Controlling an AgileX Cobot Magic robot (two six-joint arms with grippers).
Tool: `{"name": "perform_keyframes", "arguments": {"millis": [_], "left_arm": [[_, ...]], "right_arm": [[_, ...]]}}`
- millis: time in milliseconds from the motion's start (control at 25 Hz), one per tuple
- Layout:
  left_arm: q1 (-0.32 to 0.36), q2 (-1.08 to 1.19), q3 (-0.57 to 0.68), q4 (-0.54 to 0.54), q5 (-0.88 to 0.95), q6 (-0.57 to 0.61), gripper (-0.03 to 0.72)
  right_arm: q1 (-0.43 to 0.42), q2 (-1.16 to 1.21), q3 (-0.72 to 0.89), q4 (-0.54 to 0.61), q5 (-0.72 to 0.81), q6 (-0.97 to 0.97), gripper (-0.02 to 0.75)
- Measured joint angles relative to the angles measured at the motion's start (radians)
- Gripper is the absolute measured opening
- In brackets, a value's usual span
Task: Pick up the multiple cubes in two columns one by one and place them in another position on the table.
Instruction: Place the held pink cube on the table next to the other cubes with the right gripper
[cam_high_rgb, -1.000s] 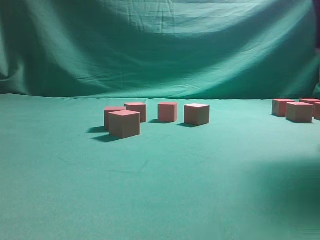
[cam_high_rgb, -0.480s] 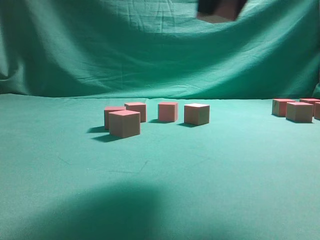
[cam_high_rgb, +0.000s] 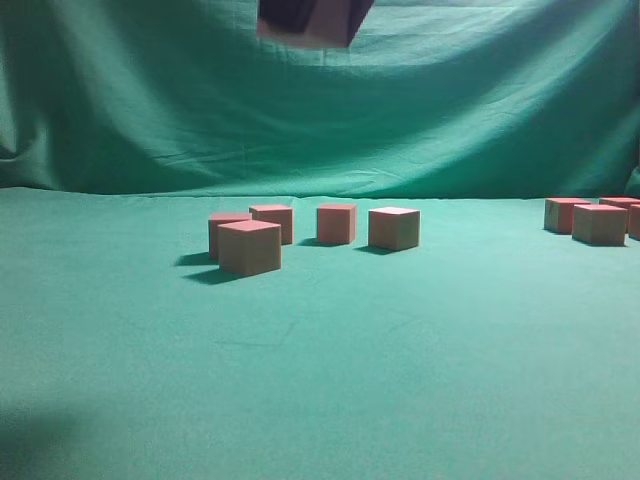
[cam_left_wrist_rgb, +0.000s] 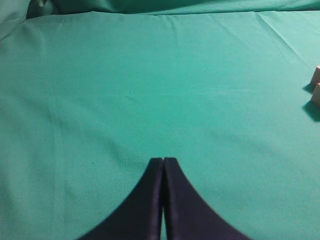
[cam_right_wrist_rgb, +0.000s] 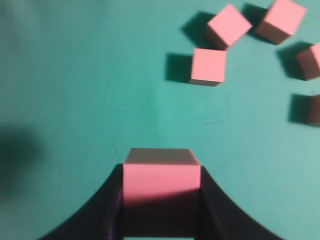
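My right gripper should keep holding the cube until it is lower, because the pink cube (cam_high_rgb: 328, 28) hangs high above the green table.
My right gripper (cam_right_wrist_rgb: 161, 172) is shut on a pink cube (cam_right_wrist_rgb: 161, 175) and holds it high above the green table (cam_right_wrist_rgb: 75, 90). In the exterior view the gripper (cam_high_rgb: 292, 12) and the held cube (cam_high_rgb: 328, 28) show at the top edge, above several cubes standing in the middle: the nearest (cam_high_rgb: 249, 247), one behind it (cam_high_rgb: 226, 226), and others (cam_high_rgb: 272, 220) (cam_high_rgb: 336, 223) (cam_high_rgb: 394, 228). The right wrist view shows several of these below (cam_right_wrist_rgb: 208, 66) (cam_right_wrist_rgb: 228, 25). My left gripper (cam_left_wrist_rgb: 163, 160) is shut and empty over bare cloth.
A second group of cubes (cam_high_rgb: 599, 224) (cam_high_rgb: 565, 214) stands at the far right of the table. A draped green backdrop (cam_high_rgb: 320, 110) rises behind. Two cube edges (cam_left_wrist_rgb: 316, 85) show at the right border of the left wrist view.
My right gripper with the cube came into the exterior view at the top right and moved left. Its shadow on the cloth slid left. The cubes on the table have not moved.
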Motion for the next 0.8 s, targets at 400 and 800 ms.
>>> {"name": "perform_keyframes", "arguments": {"millis": [400, 800], "left_arm": [[0.0, 0.0, 0.0, 0.0, 0.0, 0.0, 0.0], [0.0, 0.0, 0.0, 0.0, 0.0, 0.0, 0.0]], "right_arm": [[-0.007, 0.174, -0.037, -0.086, 0.001, -0.057, 0.265], [-0.044, 0.357, -0.203, -0.136, 0.046, -0.078, 0.265]]}}
